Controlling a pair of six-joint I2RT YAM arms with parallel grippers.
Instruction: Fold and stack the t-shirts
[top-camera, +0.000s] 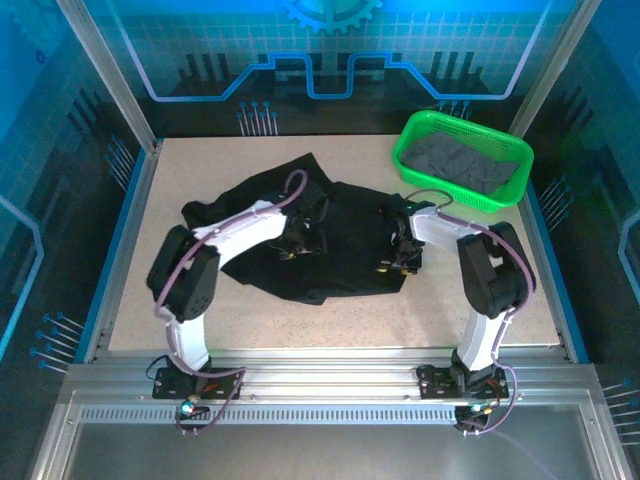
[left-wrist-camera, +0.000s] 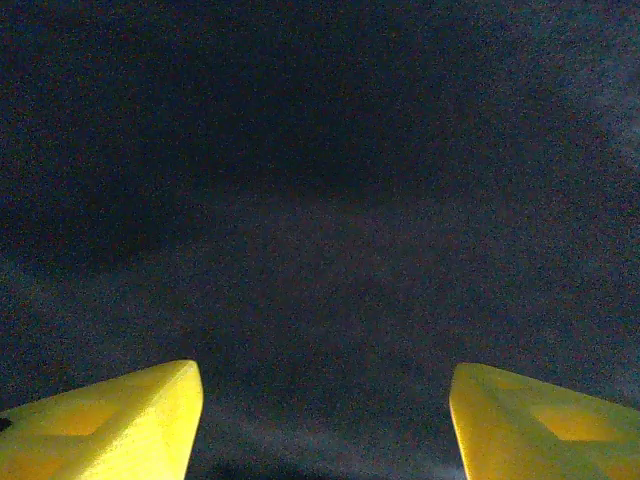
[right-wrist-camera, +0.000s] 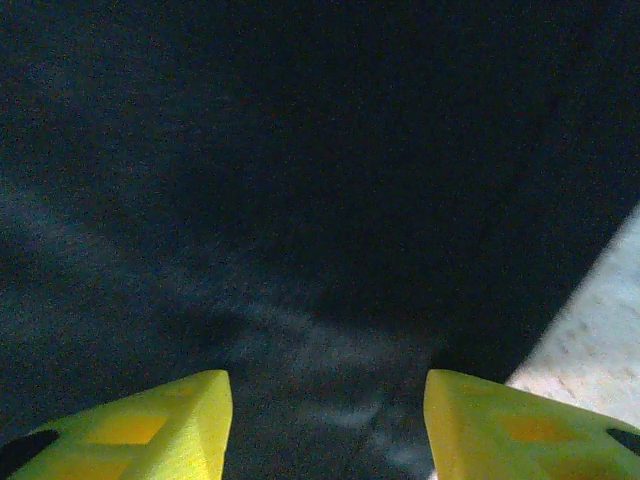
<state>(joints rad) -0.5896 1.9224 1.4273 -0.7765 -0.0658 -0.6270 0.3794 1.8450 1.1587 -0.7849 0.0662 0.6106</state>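
My right gripper will next pinch the black t-shirt near its edge (top-camera: 396, 272) (right-wrist-camera: 330, 425), away from my left gripper, so that the t-shirt can be stretched for folding.
A black t-shirt (top-camera: 345, 235) lies spread and rumpled across the middle of the table. My left gripper (top-camera: 297, 240) hangs low over its left half, yellow fingers (left-wrist-camera: 130, 420) wide apart with only dark cloth (left-wrist-camera: 320, 230) between them. My right gripper (top-camera: 400, 255) sits over the shirt's right part, fingers (right-wrist-camera: 500, 425) also apart above black fabric (right-wrist-camera: 300, 200), whose edge runs just right of the jaws. More dark grey shirts (top-camera: 460, 162) lie bunched in the green basket (top-camera: 410, 150).
The green mesh basket stands at the back right corner. Bare tan tabletop (top-camera: 200, 165) shows at the back left and along the front (top-camera: 350, 325); a strip of it (right-wrist-camera: 600, 330) lies right of the right gripper. Metal frame rails edge the table.
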